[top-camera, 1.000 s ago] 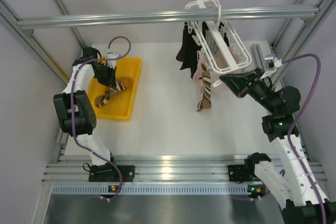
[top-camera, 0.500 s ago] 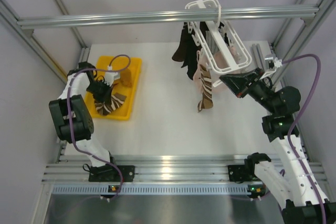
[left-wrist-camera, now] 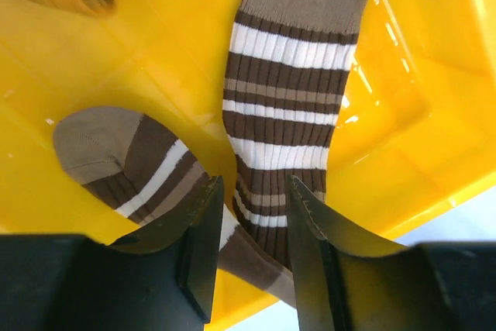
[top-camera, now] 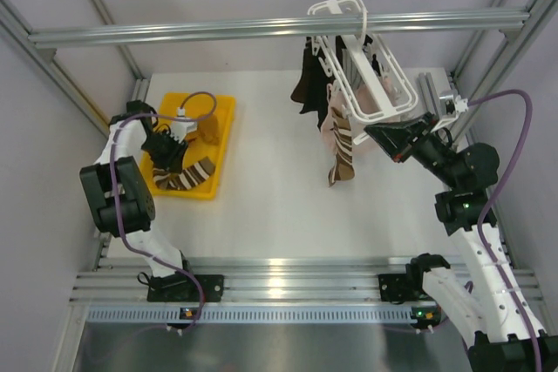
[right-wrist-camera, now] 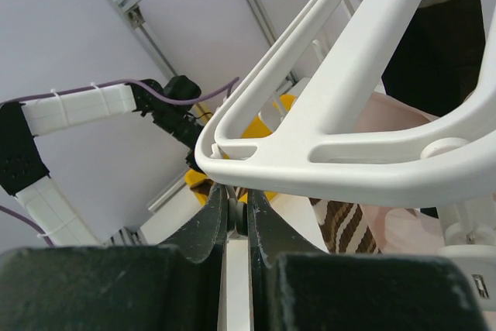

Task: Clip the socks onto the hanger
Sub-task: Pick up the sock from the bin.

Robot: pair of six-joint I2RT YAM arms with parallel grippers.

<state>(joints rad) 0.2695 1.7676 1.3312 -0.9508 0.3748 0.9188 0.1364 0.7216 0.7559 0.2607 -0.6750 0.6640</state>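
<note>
I should next use my left gripper to pinch the brown striped sock just below its plain cuff [top-camera: 200, 170] [left-wrist-camera: 297, 44]. That leaves the edge of the cuff free to clip.
A brown sock with cream stripes [left-wrist-camera: 287, 75] lies folded in the yellow tray [left-wrist-camera: 418, 114], seen at the tray's near end [top-camera: 185, 176] from above. My left gripper [left-wrist-camera: 254, 191] hovers right over it, jaws open, the sock's fold showing in the gap; from above the gripper [top-camera: 167, 147] is over the tray. A mustard sock [top-camera: 209, 128] lies further back. The white hanger [top-camera: 370, 84] hangs from the bar with a dark sock [top-camera: 307, 84], a pink one [top-camera: 334, 128] and a striped one [top-camera: 342, 161] clipped on. My right gripper [right-wrist-camera: 236, 203] is shut on a hanger clip under the frame [right-wrist-camera: 349, 137].
The long aluminium bar [top-camera: 261, 30] spans the back, above the table. The yellow tray [top-camera: 225, 111] sits at the left of the white table [top-camera: 270, 198]. Frame posts and grey walls close in both sides.
My left gripper carried the striped sock toward the tray's near end, then opened and let it lie in the tray. The dark hanging sock swayed slightly. The right arm stayed still.
</note>
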